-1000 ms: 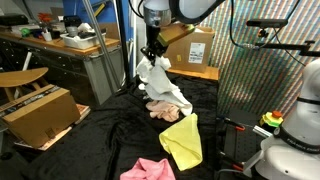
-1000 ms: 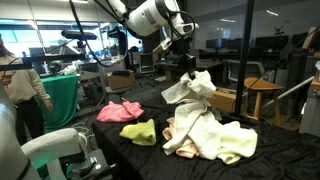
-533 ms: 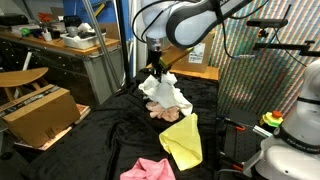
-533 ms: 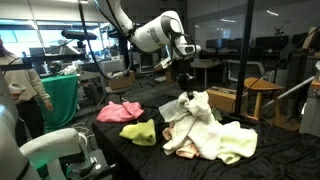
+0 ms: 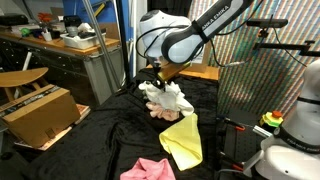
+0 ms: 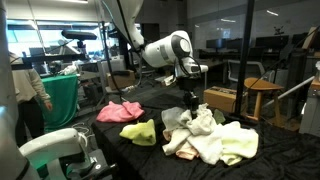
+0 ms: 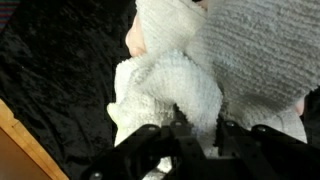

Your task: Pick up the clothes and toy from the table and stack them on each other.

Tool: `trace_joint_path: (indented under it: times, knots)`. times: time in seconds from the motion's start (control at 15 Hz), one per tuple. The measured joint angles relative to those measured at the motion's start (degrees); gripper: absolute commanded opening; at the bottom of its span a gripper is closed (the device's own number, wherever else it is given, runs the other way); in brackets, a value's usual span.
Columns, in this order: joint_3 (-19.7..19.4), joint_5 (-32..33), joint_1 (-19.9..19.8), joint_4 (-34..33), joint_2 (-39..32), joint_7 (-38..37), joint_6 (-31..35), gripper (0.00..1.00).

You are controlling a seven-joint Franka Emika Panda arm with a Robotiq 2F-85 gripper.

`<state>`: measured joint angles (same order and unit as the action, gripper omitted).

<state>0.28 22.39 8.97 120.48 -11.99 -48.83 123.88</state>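
My gripper should release the white towel point(image 5: 167, 98); its folds touch the cloths below, so it would settle on the pile.
My gripper point(image 5: 158, 82) point(image 6: 192, 100) point(image 7: 197, 128) is shut on a white towel point(image 5: 167, 98) point(image 6: 197, 122) point(image 7: 170, 85), held low over the pile on the black-covered table point(image 5: 80, 135) point(image 6: 140, 155). The pile point(image 6: 215, 142) holds white, pale pink and pale yellow cloths. A yellow cloth point(image 5: 183, 140) point(image 6: 139, 131) lies apart from the pile. A pink cloth point(image 5: 146, 170) point(image 6: 120, 110) lies further off. In the wrist view the white terry cloth fills the frame between my fingers. No toy can be told apart.
A cardboard box point(image 5: 40, 112) stands beside the table. A wooden stool point(image 6: 262, 92) and a person in white point(image 6: 25, 85) are near it. My own white base point(image 5: 295, 130) point(image 6: 50, 150) stands at the table's edge. A desk with clutter point(image 5: 60, 42) is behind.
My gripper has come down with the white towel, from hanging high above the table to resting low on the pile of cloths.
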Motion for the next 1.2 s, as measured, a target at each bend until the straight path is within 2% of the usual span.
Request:
trace_joint_path:
  times: [0.2, 0.27, 0.33, 0.47, 0.87, 1.2]
  knots:
    - [-0.6, 0.0, -0.1, 0.0, 0.0, -1.2, -0.1, 0.13]
    - [-0.7, 0.0, -0.1, 0.0, 0.0, -1.5, -0.1, 0.28]
    - [-0.7, 0.0, -0.1, 0.0, 0.0, -1.7, -0.1, 0.51]
    - [-0.7, -0.3, -0.1, 0.0, 0.1, -1.7, -0.1, 0.55]
    - [-0.7, -0.5, -0.2, 0.7, 3.7, -1.6, -1.3, 0.98]
    - [-0.2, -1.6, -0.8, 3.0, 11.1, -0.6, -3.0, 1.00]
